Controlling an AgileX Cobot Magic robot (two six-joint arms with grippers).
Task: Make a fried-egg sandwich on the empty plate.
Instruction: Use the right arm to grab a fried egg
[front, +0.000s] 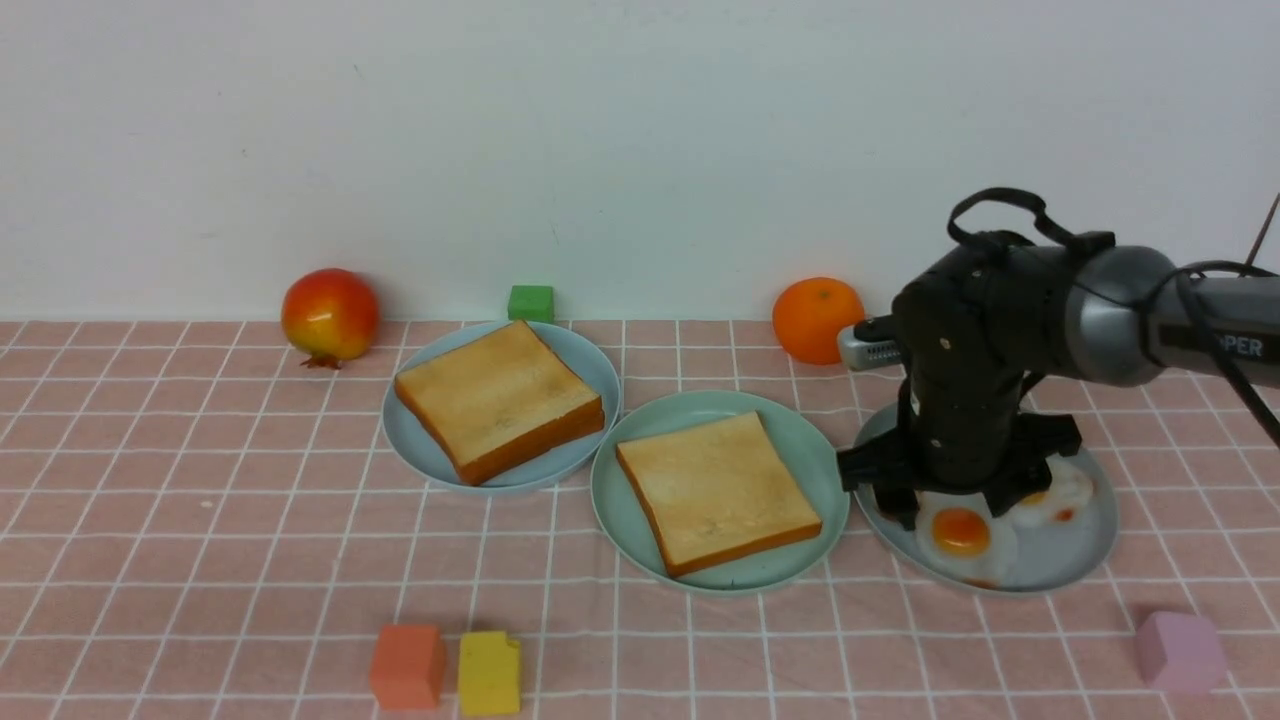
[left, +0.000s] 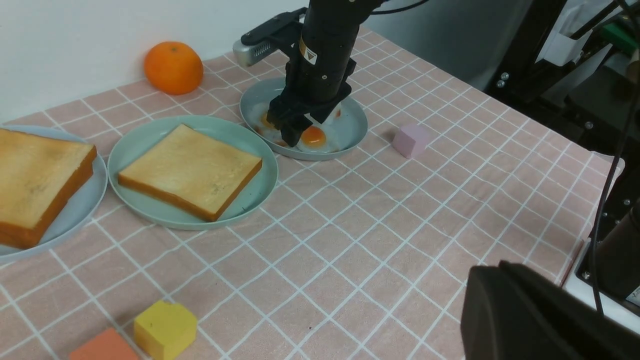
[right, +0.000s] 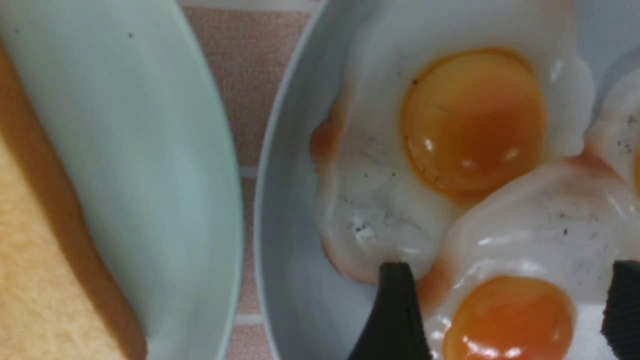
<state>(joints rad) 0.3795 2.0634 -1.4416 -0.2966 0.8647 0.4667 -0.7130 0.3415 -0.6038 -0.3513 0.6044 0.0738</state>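
The right gripper grabs the fried egg's white on either side of the yolk (right: 585, 252) next, to fill the sandwich.
The mint-green plate (front: 810, 450) sits mid-table with one toast slice (front: 715, 490) lying flat on it. Two more toast slices rest stacked on the pale blue plate (front: 590, 365) to its left. Several fried eggs overlap on the blue-grey plate (front: 1070, 560) at the right. My right gripper (right: 510, 267) is open and low over that plate. Its fingers (right: 395, 310) stand either side of one fried egg (right: 540, 225) without closing on it. My left gripper (left: 492, 272) is shut, holds nothing, and hovers above the cloth near the table's right front.
A red-yellow fruit (front: 330, 315), a green cube (front: 530, 302) and an orange (front: 817, 320) stand along the back wall. An orange block (front: 407, 665) and a yellow block (front: 489, 672) lie near the front edge. A pink block (front: 1180, 650) lies at the front right.
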